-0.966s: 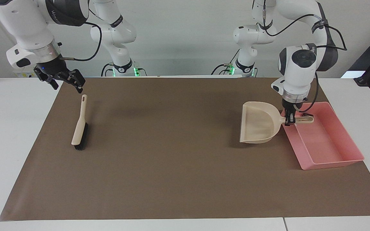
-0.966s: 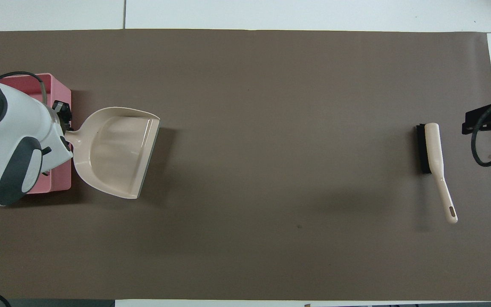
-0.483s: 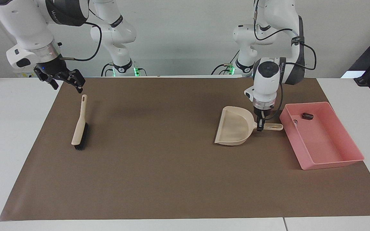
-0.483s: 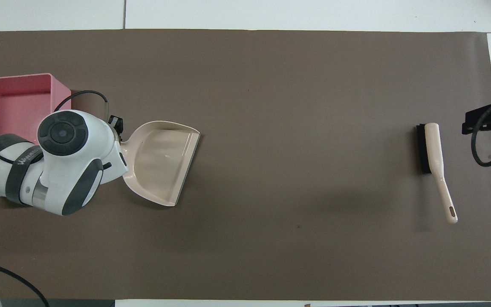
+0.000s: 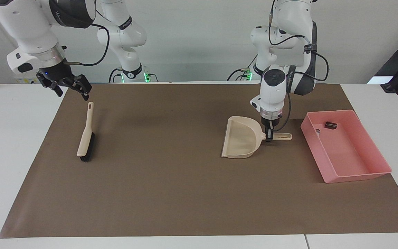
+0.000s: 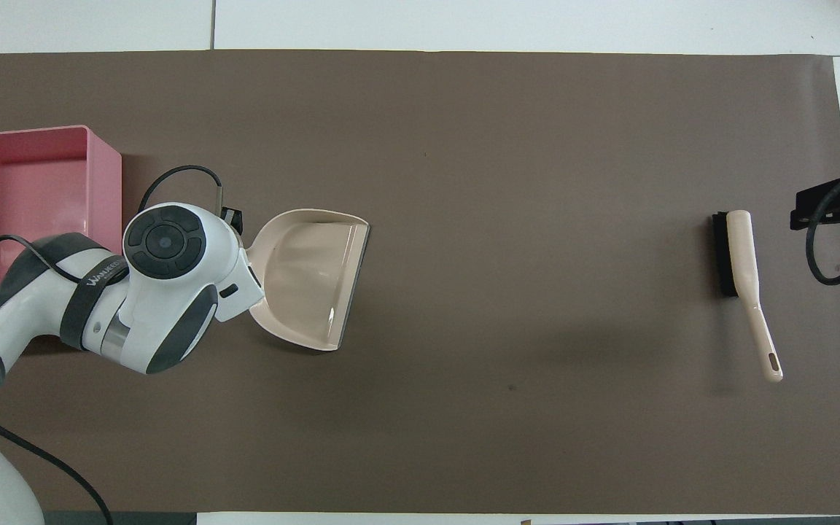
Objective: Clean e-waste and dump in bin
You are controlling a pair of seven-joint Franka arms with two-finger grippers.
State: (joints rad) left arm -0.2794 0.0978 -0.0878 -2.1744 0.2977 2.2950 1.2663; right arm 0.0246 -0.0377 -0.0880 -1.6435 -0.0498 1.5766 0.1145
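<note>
I need to open my left gripper now: the dustpan has its front edge resting low on the brown mat, so the dustpan would lie flat.
The pink bin stands at the left arm's end of the mat. In its corner nearest the robots lie a dark cylindrical item and a tiny pale item. My left gripper is shut on the handle of the beige dustpan, which is empty and low over the mat beside the bin. In the overhead view the left arm covers that gripper, the dustpan's handle and the bin's nearer end. My right gripper is open and hangs over the mat's edge beside the brush's bristle end.
A beige brush with black bristles lies on the brown mat toward the right arm's end; it also shows in the overhead view. White table surface borders the mat on all sides.
My left gripper has carried the dustpan away from over the bin toward the middle of the mat, uncovering the two items in the bin. The right arm and brush have not moved.
</note>
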